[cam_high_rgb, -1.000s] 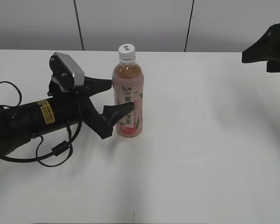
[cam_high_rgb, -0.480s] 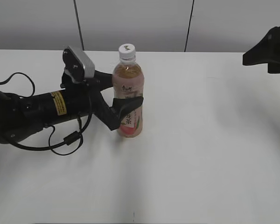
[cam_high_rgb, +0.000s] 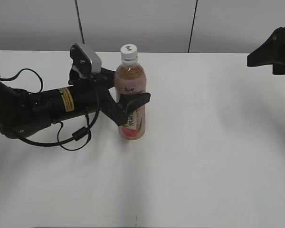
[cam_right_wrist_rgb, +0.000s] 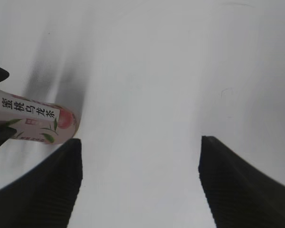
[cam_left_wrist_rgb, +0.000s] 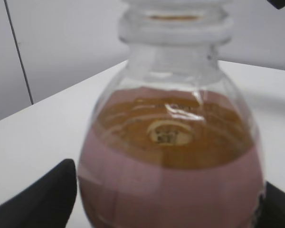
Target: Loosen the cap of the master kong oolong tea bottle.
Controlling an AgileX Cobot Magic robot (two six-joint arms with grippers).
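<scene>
I should next use my left gripper to grab the bottle by the straight sides of its body [cam_high_rgb: 129, 91], because the tea bottle's shoulder [cam_high_rgb: 129, 69] above slopes in toward its neck.
The master kong oolong tea bottle [cam_high_rgb: 131, 121] stands upright on the white table [cam_high_rgb: 204, 142], its white cap [cam_high_rgb: 129, 51] on top. My left gripper [cam_high_rgb: 131, 90] is open and straddles the bottle's upper body, one finger in front and one behind. In the left wrist view the bottle [cam_left_wrist_rgb: 171, 142] fills the space between the left gripper's [cam_left_wrist_rgb: 168, 202] fingers, with a thin gap at the left finger; the cap is cut off by the top edge. My right gripper [cam_high_rgb: 263, 59] hangs open and empty high at the far right. Its wrist view shows its open fingers [cam_right_wrist_rgb: 140, 152] and the bottle's label [cam_right_wrist_rgb: 33, 118].
The left arm's black body and looping cable [cam_high_rgb: 61, 137] are held above the table left of the bottle. A grey panelled wall [cam_high_rgb: 142, 23] runs behind the table's back edge.
My left gripper has moved right, so its open fingers, already partly around the bottle, now reach farther around it. The bottle and the right gripper have not moved.
</scene>
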